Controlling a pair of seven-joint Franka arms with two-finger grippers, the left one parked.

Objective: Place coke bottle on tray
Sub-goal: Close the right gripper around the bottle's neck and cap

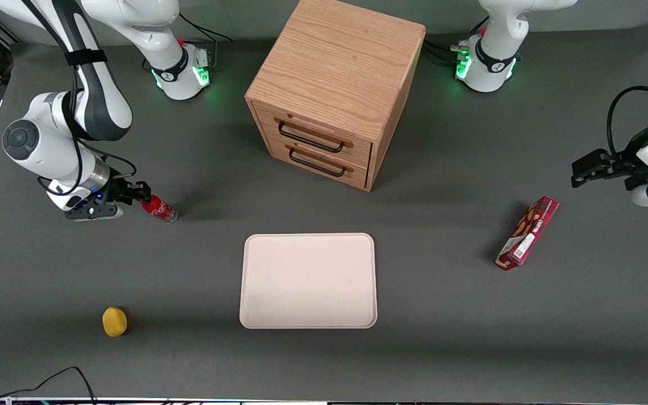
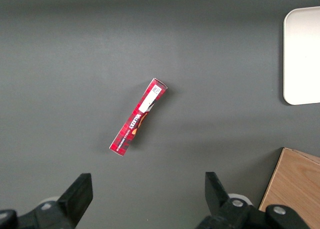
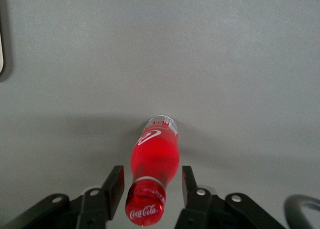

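My right gripper will next grab the bottle by its cap end [image 1: 147, 203], to place the coke bottle on the tray [image 1: 308, 281].
The coke bottle [image 1: 160, 210] is small and red with a red cap and a clear base. It stands on the grey table near the working arm's end. My right gripper [image 1: 142, 193] is well above the table, at the bottle's cap end. In the right wrist view the gripper [image 3: 152, 179] is open, with one finger [image 3: 116, 185] on each side of the bottle's [image 3: 154, 156] neck and cap, and a gap shows on both sides. The cream tray [image 1: 308, 281] lies flat and bare, nearer the front camera than the bottle and toward the middle of the table. It also shows in the left wrist view [image 2: 302, 54].
A wooden two-drawer cabinet [image 1: 335, 90] stands farther from the front camera than the tray. A flat red snack box [image 1: 527, 232] lies toward the parked arm's end and shows in the left wrist view [image 2: 137, 117]. A small yellow fruit [image 1: 115, 321] lies near the front edge.
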